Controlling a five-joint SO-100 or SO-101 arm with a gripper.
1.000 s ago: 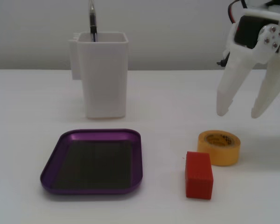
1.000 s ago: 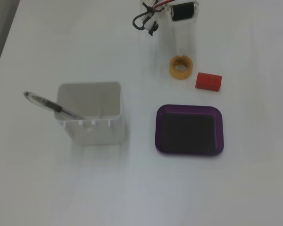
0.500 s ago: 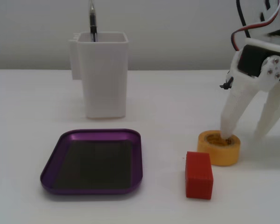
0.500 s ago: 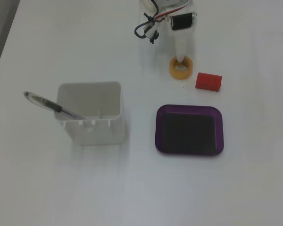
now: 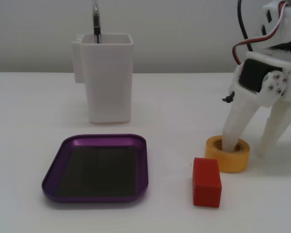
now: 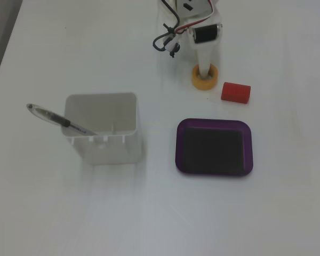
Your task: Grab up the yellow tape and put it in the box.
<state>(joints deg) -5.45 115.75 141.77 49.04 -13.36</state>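
Observation:
My gripper grabs the yellow tape by its ring wall next, to get it into the purple tray.
The yellow tape lies flat on the white table at the right, just behind the red block. My white gripper stands over it with jaws spread: one finger reaches down into the roll's hole, the other finger comes down outside the roll to its right. The tape rests on the table. The purple tray lies empty to the left. In the other fixed view, the tape sits under the gripper, above the tray.
A tall white container holding a pen stands behind the tray. The red block lies between tape and tray. The arm's cables hang near the tape.

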